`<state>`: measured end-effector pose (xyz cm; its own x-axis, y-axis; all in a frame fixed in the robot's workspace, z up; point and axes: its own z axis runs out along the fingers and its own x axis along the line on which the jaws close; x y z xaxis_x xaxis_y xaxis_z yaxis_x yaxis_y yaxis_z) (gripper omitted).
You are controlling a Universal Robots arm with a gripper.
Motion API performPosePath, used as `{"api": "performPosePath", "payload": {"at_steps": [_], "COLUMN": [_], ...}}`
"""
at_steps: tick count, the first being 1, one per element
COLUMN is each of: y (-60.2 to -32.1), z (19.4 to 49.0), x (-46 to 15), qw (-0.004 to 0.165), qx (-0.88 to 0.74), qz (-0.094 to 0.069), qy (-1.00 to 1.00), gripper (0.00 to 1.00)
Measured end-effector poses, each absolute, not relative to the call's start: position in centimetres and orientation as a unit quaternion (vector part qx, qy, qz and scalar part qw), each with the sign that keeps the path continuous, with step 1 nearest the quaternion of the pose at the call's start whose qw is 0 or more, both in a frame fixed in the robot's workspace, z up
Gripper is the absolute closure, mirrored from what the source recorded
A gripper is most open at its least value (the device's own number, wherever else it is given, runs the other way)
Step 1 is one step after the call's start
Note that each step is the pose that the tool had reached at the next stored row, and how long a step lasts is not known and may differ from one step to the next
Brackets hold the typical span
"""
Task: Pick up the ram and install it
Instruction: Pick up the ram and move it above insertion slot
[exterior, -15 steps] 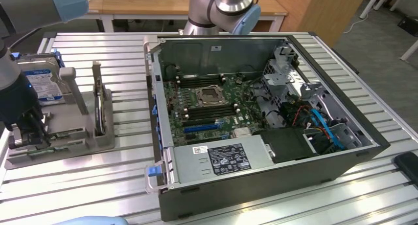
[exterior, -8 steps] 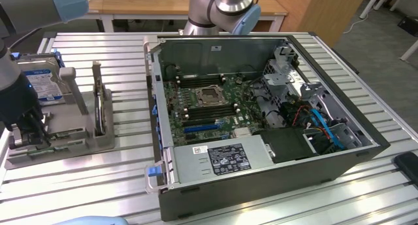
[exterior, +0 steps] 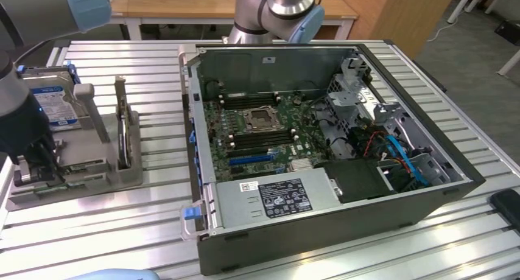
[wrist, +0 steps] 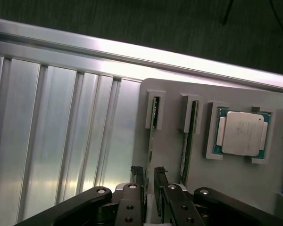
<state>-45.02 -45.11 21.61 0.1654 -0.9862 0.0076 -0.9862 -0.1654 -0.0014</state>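
Observation:
Next, the gripper grabs the stick by the bare middle of its upper edge (wrist: 149, 165) to pick it up. The holder's grey posts hold the stick's ends.
The ram (wrist: 151, 141) is a thin green stick standing on edge in a slot of the grey holder (wrist: 236, 188). A second like stick (wrist: 188, 141) stands in the neighbouring slot. My gripper (wrist: 148, 173) is right over the first stick, open, with one dark fingertip on each side of its upper edge and a narrow gap showing. In the exterior view the gripper (exterior: 36, 167) hangs low over the holder (exterior: 81, 182) at that view's left, away from the open computer case (exterior: 325, 140).
A silver square processor (wrist: 240, 133) lies in its pocket beside the sticks. A blue-labelled hard drive (exterior: 58, 103) stands at the holder's back. The case holds the motherboard (exterior: 260, 125) with long dark memory slots (exterior: 260, 140). Ribbed metal table (exterior: 122, 61) all around.

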Motion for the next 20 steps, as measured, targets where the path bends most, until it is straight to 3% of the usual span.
{"api": "performPosePath", "payload": {"at_steps": [20], "y": [-44.6], "z": [19.9], "x": [-45.0], "qw": [0.0], "qx": [0.763], "qz": [0.003], "qy": [-0.646], "gripper": [0.76]}}
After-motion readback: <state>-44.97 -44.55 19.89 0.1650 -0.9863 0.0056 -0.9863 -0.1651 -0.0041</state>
